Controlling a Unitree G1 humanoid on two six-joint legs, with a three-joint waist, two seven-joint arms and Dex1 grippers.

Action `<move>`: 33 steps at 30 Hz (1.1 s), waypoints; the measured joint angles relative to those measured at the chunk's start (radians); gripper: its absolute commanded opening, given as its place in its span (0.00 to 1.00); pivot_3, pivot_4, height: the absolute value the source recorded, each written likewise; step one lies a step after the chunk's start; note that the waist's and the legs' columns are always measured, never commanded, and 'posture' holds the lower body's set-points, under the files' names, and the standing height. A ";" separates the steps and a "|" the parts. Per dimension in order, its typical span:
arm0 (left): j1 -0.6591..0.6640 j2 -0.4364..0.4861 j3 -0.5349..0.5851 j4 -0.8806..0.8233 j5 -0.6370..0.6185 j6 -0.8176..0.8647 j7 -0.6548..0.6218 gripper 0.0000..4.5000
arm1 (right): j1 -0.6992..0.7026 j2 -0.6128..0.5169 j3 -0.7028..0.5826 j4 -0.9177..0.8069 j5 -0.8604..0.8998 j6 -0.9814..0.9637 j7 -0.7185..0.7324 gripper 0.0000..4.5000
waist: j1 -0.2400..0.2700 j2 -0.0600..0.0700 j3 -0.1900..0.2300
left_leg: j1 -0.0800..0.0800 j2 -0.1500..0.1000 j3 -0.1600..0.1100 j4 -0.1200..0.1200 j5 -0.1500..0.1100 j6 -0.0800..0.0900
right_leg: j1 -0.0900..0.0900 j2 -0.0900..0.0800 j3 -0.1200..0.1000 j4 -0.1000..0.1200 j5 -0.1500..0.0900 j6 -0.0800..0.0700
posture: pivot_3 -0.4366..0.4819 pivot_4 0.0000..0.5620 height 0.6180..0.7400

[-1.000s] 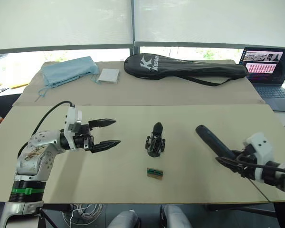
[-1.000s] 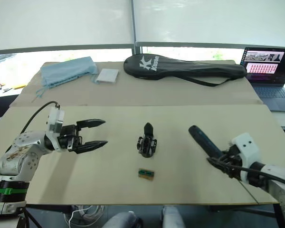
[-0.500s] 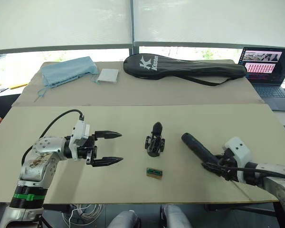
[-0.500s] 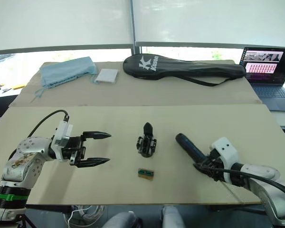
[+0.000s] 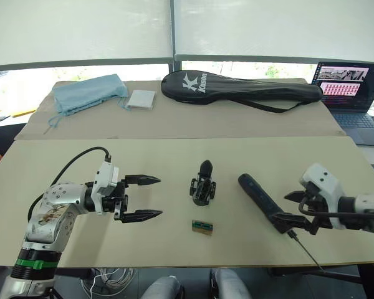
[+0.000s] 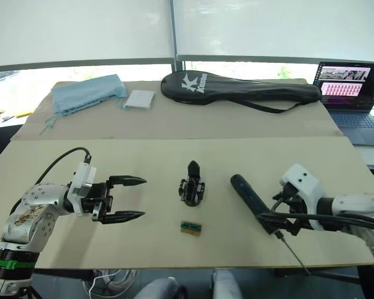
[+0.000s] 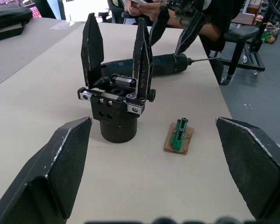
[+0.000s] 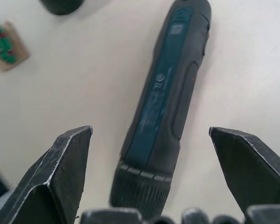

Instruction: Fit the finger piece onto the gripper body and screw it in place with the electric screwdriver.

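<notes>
Next, my right gripper grabs the electric screwdriver by its handle (image 5: pixel 271 210) beside the ribbed collar to screw the finger piece onto the gripper body (image 5: pixel 203 185).
The gripper body (image 5: pixel 203 185) stands upright mid-table on its round base. In the left wrist view (image 7: pixel 116 93) two black tapered fingers rise from it side by side; which one is the finger piece I cannot tell. My left gripper (image 5: pixel 160 197) hovers open to its left, pointing at it, with nothing between the fingers. The electric screwdriver (image 5: pixel 259 199) lies flat on the table to the right of the body, its thin bit toward the front edge. My right gripper (image 5: pixel 285 208) is open at the bit end, its fingers (image 8: pixel 60 172) straddling the tool without closing on it.
A small green-and-brown box (image 5: pixel 203 227) lies just in front of the gripper body. At the back are a black racket bag (image 5: pixel 243 87), a blue cloth (image 5: pixel 90 92), a white pad (image 5: pixel 142 99) and a laptop (image 5: pixel 352 93). The screwdriver bit reaches close to the table's front edge.
My right gripper has let go of the electric screwdriver, which now lies on the table, and has opened above it. The left gripper has moved a little and come lower.
</notes>
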 measured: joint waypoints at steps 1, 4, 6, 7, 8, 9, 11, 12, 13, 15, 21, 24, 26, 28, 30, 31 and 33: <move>0.002 0.000 -0.002 -0.002 0.000 0.000 -0.005 1.00 | -0.021 -0.050 0.008 -0.011 0.013 0.056 0.001 0.99 | 0.000 0.001 0.000 | 0.000 0.000 0.000 0.000 0.000 0.000 | 0.000 -0.001 0.000 0.000 0.000 0.000 | 0.48 0.27 1.00; 0.009 0.000 -0.010 -0.005 0.003 -0.002 -0.012 1.00 | -0.106 -0.133 0.040 -0.016 0.041 0.186 -0.006 0.99 | 0.002 -0.002 0.000 | 0.000 0.000 0.000 0.000 0.000 -0.001 | 0.000 -0.001 -0.001 -0.001 0.000 0.000 | 0.48 0.27 1.00; 0.013 -0.002 -0.015 -0.006 0.004 -0.004 -0.012 1.00 | -0.185 -0.140 0.093 -0.015 0.075 0.283 -0.008 0.99 | 0.002 -0.002 0.001 | -0.001 0.000 0.000 0.000 -0.001 0.000 | 0.000 -0.001 -0.001 -0.001 0.000 0.000 | 0.48 0.27 1.00; 0.013 -0.004 -0.022 -0.008 0.005 -0.004 -0.011 1.00 | -0.237 -0.142 0.137 -0.016 0.094 0.342 -0.008 0.99 | 0.002 -0.002 0.001 | -0.001 0.000 0.000 0.000 -0.001 0.000 | 0.000 -0.001 -0.001 -0.001 0.000 0.000 | 0.48 0.27 1.00; 0.017 -0.007 -0.028 -0.011 0.005 -0.004 -0.011 1.00 | -0.294 -0.146 0.191 -0.014 0.109 0.399 -0.009 0.99 | 0.001 -0.002 0.001 | -0.001 0.000 0.000 0.000 -0.001 0.000 | 0.000 -0.001 -0.001 -0.002 0.000 0.000 | 0.48 0.27 1.00; 0.020 -0.008 -0.039 -0.013 0.006 -0.005 -0.011 1.00 | -0.349 -0.154 0.249 -0.012 0.111 0.435 -0.011 0.99 | 0.001 -0.002 0.001 | -0.001 0.000 0.000 0.000 -0.001 0.001 | 0.000 -0.001 -0.001 -0.002 0.000 0.000 | 0.48 0.27 1.00; 0.025 -0.010 -0.056 -0.020 0.009 -0.005 -0.013 1.00 | -0.429 -0.167 0.355 -0.007 0.100 0.470 -0.023 0.99 | 0.002 -0.003 0.001 | -0.001 0.000 0.000 0.000 -0.001 0.001 | 0.000 -0.001 -0.002 -0.002 0.000 0.000 | 0.48 0.27 1.00; 0.026 -0.010 -0.062 -0.021 0.011 -0.005 -0.013 1.00 | -0.458 -0.168 0.400 -0.004 0.091 0.478 -0.032 0.99 | 0.002 -0.003 0.001 | -0.002 0.000 0.000 0.000 -0.002 0.000 | 0.000 -0.002 -0.002 -0.003 0.000 0.000 | 0.48 0.27 1.00; 0.026 -0.009 -0.065 -0.021 0.012 -0.005 -0.013 1.00 | -0.483 -0.166 0.440 0.005 0.080 0.482 -0.039 0.99 | 0.003 -0.003 0.001 | -0.002 0.000 0.000 0.000 -0.002 0.000 | 0.000 -0.002 -0.002 -0.003 0.000 0.000 | 0.48 0.27 1.00; 0.024 -0.010 -0.069 -0.022 0.014 -0.005 -0.012 1.00 | -0.527 -0.140 0.493 0.031 0.065 0.488 -0.053 0.99 | 0.004 -0.003 0.001 | -0.003 0.000 0.000 0.000 -0.002 0.000 | -0.001 -0.002 -0.003 -0.003 0.000 0.000 | 0.48 0.27 1.00; 0.010 -0.019 -0.085 -0.023 0.018 -0.005 -0.006 1.00 | -0.590 -0.046 0.631 0.105 0.000 0.490 -0.109 0.99 | 0.006 -0.003 0.001 | -0.003 0.000 0.000 0.000 -0.002 0.001 | -0.002 -0.002 -0.003 -0.003 0.000 0.000 | 0.48 0.27 1.00; 0.009 -0.020 -0.086 -0.024 0.018 -0.005 -0.001 1.00 | -0.611 -0.032 0.645 0.119 0.000 0.490 -0.113 0.99 | 0.005 -0.003 0.001 | -0.003 0.000 0.000 0.000 -0.001 0.001 | -0.002 -0.002 -0.003 -0.003 0.000 0.000 | 0.48 0.27 1.00; 0.009 -0.020 -0.086 -0.027 0.018 -0.004 0.002 1.00 | -0.615 -0.030 0.667 0.124 0.000 0.490 -0.116 0.99 | 0.005 -0.003 0.001 | -0.003 0.000 0.000 0.000 -0.001 0.001 | -0.001 -0.002 -0.003 -0.003 0.000 0.000 | 0.48 0.27 1.00; 0.010 -0.020 -0.086 -0.028 0.018 -0.004 0.008 1.00 | -0.614 -0.015 0.679 0.140 -0.001 0.490 -0.123 0.99 | 0.005 -0.003 0.001 | -0.003 0.000 0.000 0.000 -0.001 0.001 | -0.001 -0.002 -0.003 -0.003 0.000 0.000 | 0.48 0.27 1.00; 0.010 -0.020 -0.086 -0.029 0.018 -0.004 0.013 1.00 | -0.615 -0.008 0.686 0.145 -0.001 0.490 -0.132 0.99 | 0.005 -0.003 0.001 | -0.003 0.000 0.000 0.000 -0.001 0.001 | -0.001 -0.002 -0.003 -0.003 0.000 0.000 | 0.48 0.27 1.00; 0.013 -0.020 -0.086 -0.032 0.018 -0.004 0.014 1.00 | -0.614 -0.003 0.688 0.150 -0.001 0.490 -0.137 0.99 | 0.005 -0.003 0.001 | -0.003 0.000 0.000 0.000 -0.001 0.001 | -0.001 -0.002 -0.003 -0.003 0.000 0.000 | 0.48 0.27 1.00; 0.023 -0.021 -0.086 -0.042 0.018 -0.004 0.017 1.00 | -0.612 0.013 0.691 0.159 -0.003 0.490 -0.151 0.99 | 0.005 -0.003 0.001 | -0.003 0.000 0.000 0.000 -0.001 0.001 | -0.002 -0.002 -0.003 -0.003 0.000 0.000 | 0.48 0.27 1.00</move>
